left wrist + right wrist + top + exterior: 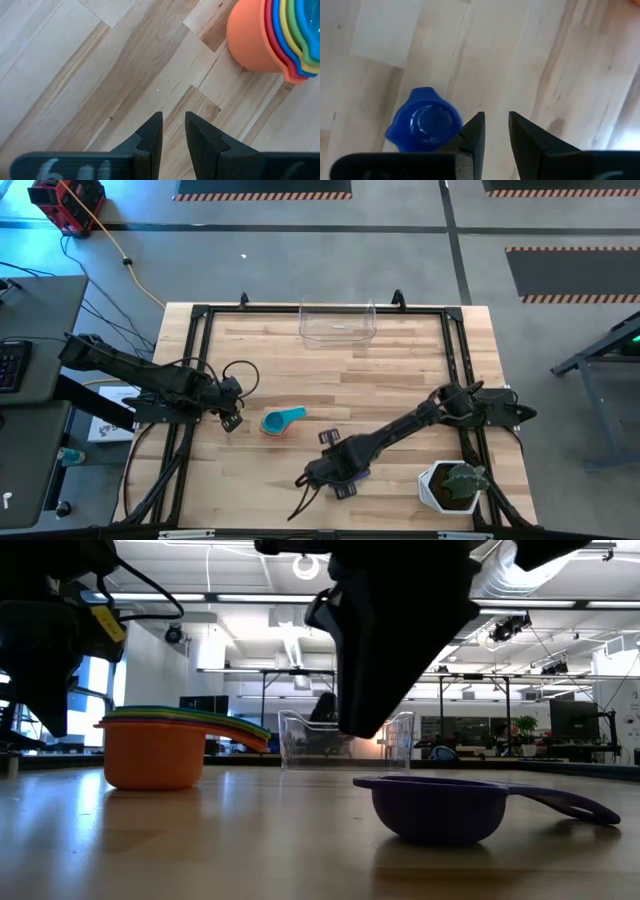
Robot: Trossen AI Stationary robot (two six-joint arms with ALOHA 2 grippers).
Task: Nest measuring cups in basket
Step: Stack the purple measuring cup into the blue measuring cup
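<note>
I should grab the purple cup by its rim next with my right gripper. Then it can nest into the teal cup's stack.
A nested stack of measuring cups (pixel 282 421), orange outermost and teal on top, stands on its base left of the table's middle (pixel 165 748) (pixel 272 35). My left gripper (pixel 232 418) (pixel 173 125) hovers just left of it, open by a narrow gap, touching nothing. A single purple cup (pixel 440 806) sits upright on the table near the front edge; it looks blue in the right wrist view (pixel 425 125). My right gripper (pixel 335 470) (pixel 495 127) hangs above and just beside it, open by a narrow gap. The clear basket (pixel 337 321) (pixel 345 740) stands at the far edge.
A white pot with a green plant (pixel 455 485) stands at the near right corner, in front of my right arm. A black frame (pixel 200 320) runs along the table's edges. Bare wood lies between the cups and the basket.
</note>
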